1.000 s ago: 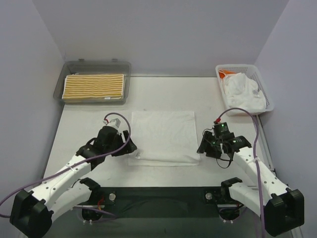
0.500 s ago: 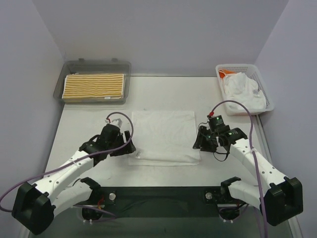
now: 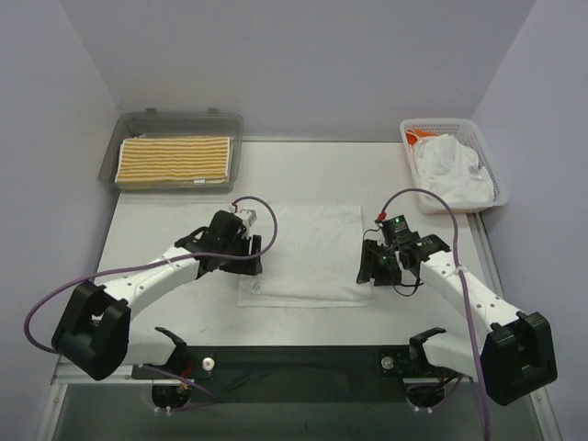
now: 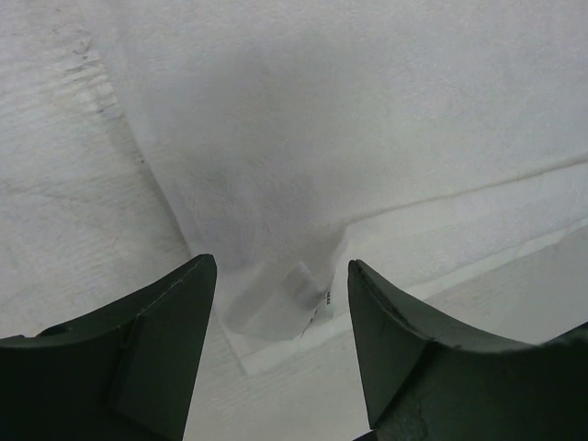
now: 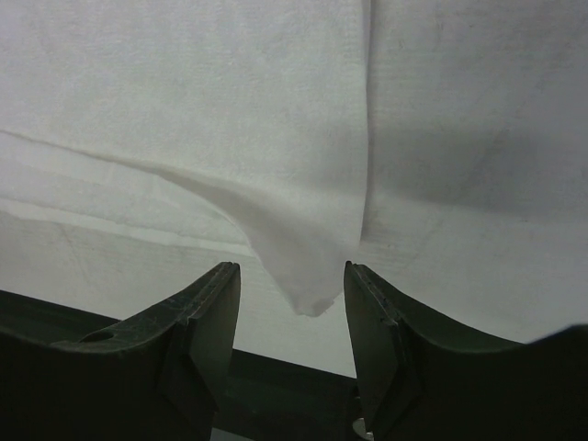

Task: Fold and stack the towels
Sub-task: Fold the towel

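The right gripper grabs the white towel by its raised near corner (image 3: 368,295) (image 5: 313,299) next, opposite my left gripper's corner, to fold the towel evenly.
A plain white towel (image 3: 303,248) lies folded in half in the middle of the table. My left gripper (image 3: 250,255) is at its near left corner, open. In the left wrist view that corner, with a small label (image 4: 299,299), sits between the fingers of the left gripper (image 4: 280,266). My right gripper (image 3: 371,268) is at the near right corner, open. In the right wrist view that raised corner (image 5: 310,285) points down between the fingers of the right gripper (image 5: 290,268). A folded yellow-and-white striped towel (image 3: 175,161) lies at the back left.
The striped towel rests in a clear grey tray (image 3: 235,138) at the back left. A white mesh basket (image 3: 496,188) at the back right holds crumpled white towels (image 3: 448,170) and something orange (image 3: 418,136). Purple cables loop above both wrists.
My left arm has swung right and forward to the towel's near left corner. My right gripper has shifted left onto the near right corner.
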